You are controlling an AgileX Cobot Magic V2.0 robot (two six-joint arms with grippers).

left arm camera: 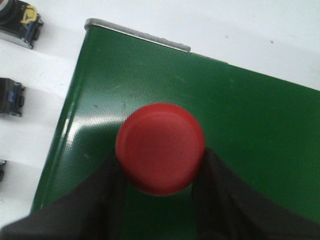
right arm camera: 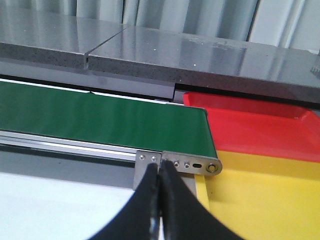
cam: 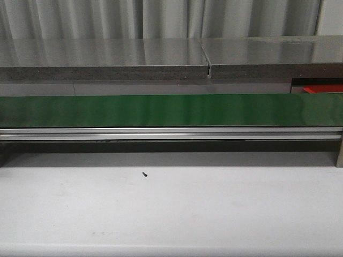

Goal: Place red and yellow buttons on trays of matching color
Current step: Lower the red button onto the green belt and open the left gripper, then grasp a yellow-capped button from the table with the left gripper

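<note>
I should open my left gripper: the red button (left arm camera: pixel 160 142) would stay inside the green belt's edges in my left wrist view.
In the left wrist view a red button (left arm camera: pixel 160 142) with a round cap sits between my left gripper's (left arm camera: pixel 161 167) black fingers, which press against both of its sides. It is just over the green conveyor belt (left arm camera: pixel 240 130), near the belt's end. My right gripper (right arm camera: pixel 160 169) is shut with nothing in it, in front of the belt's other end (right arm camera: pixel 100 117). Past that end lie the red tray (right arm camera: pixel 250 125) and, nearer, the yellow tray (right arm camera: pixel 260 200). No yellow button is clearly in view. Neither gripper shows in the front view.
Further button units (left arm camera: pixel 20 22) (left arm camera: pixel 11 97) lie on the white table beside the belt's end. The belt (cam: pixel 171 110) runs across the front view with a metal rail (cam: pixel 171 134) before it and a grey shelf (cam: pixel 161 56) behind. A sliver of the red tray (cam: pixel 324 89) shows far right.
</note>
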